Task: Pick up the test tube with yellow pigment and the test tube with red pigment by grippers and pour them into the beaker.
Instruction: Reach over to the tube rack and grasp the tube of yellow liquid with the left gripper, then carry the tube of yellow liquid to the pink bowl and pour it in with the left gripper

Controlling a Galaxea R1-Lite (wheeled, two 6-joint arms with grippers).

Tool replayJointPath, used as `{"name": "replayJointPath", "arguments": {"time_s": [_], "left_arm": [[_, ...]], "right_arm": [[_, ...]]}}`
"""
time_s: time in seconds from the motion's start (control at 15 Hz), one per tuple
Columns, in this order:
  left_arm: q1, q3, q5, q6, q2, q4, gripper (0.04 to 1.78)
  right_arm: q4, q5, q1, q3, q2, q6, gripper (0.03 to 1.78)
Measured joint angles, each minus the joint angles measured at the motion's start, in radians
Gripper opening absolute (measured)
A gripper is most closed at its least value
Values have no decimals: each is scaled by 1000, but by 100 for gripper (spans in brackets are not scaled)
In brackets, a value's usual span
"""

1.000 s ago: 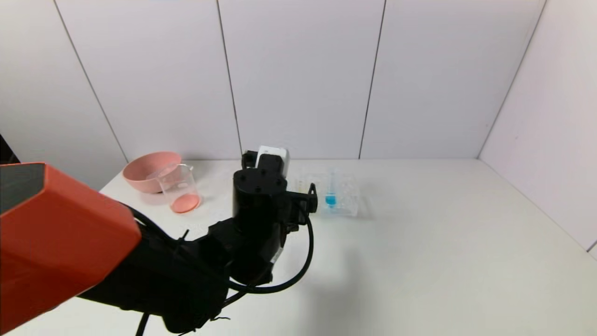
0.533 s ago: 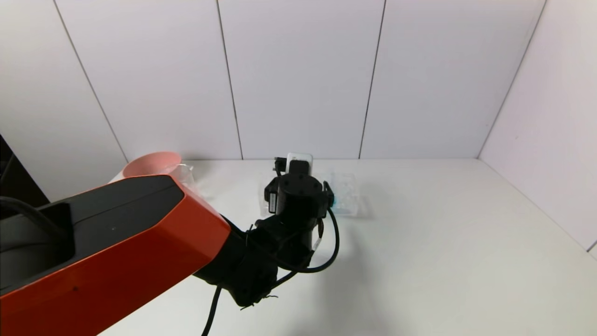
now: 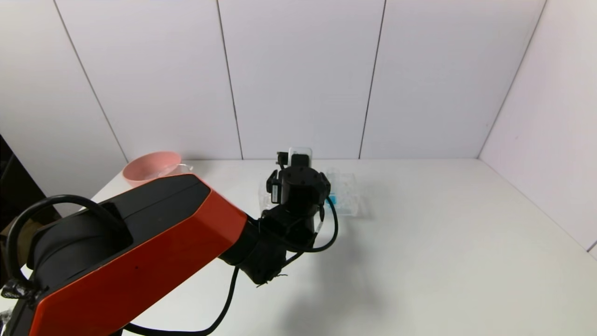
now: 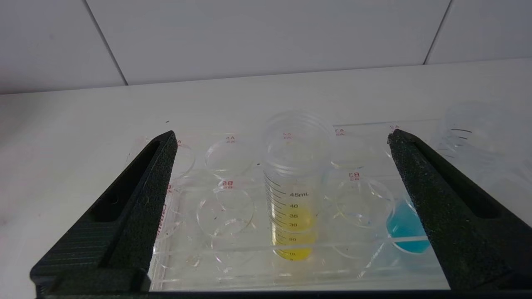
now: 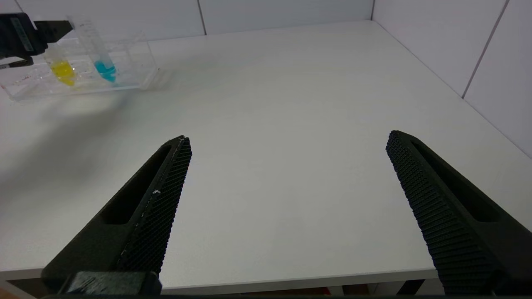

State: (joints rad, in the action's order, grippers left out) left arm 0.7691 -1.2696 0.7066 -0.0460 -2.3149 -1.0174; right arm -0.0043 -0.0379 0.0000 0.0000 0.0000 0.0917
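The clear rack is around the lower body of the yellow test tube. My left gripper should hold the yellow test tube by the upper side below its rim (image 4: 295, 183).
The test tube with yellow pigment (image 4: 291, 199) stands upright in the clear tube rack (image 4: 224, 265). It also shows in the right wrist view (image 5: 62, 70). My left gripper (image 4: 280, 135) is open just in front of the rack. Its jaws stand wide on either side of the yellow tube without touching it. In the head view only its wrist (image 3: 299, 186) shows, covering the yellow tube. The beaker is almost hidden behind my left arm; only its rim (image 3: 183, 166) peeks out. The test tube with red pigment is out of view. My right gripper (image 5: 289, 139) is open and empty over the table's near edge.
A tube with blue liquid (image 4: 406, 232) leans in the rack to the right of the yellow one, close to one left jaw; it also shows in the head view (image 3: 332, 200). A pink bowl (image 3: 149, 168) sits at the back left. White walls close the table's back and right.
My left arm has swung right from beside the beaker and reached forward to the rack. The arm now covers the beaker, which showed red-orange liquid at its bottom.
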Motion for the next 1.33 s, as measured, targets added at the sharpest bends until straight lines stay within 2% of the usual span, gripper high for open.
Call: {"name": "replayJointPath", "arguments": {"time_s": [0.33, 0.47, 0.67, 1.0, 1.13, 1.33], "left_arm": [[-19, -41, -13, 2, -26, 6, 177], [-20, -48, -23, 2, -29, 9, 171], [-23, -59, -39, 2, -39, 4, 142], [-30, -87, -36, 0, -57, 3, 55], [-30, -88, -37, 0, -58, 3, 48], [-31, -88, -36, 0, -58, 3, 48]], "right_arm": [[0, 0, 0, 0, 0, 0, 171], [0, 0, 0, 0, 0, 0, 171], [0, 0, 0, 0, 0, 0, 171], [0, 0, 0, 0, 0, 0, 171], [0, 0, 0, 0, 0, 0, 171], [0, 0, 0, 0, 0, 0, 171]]}}
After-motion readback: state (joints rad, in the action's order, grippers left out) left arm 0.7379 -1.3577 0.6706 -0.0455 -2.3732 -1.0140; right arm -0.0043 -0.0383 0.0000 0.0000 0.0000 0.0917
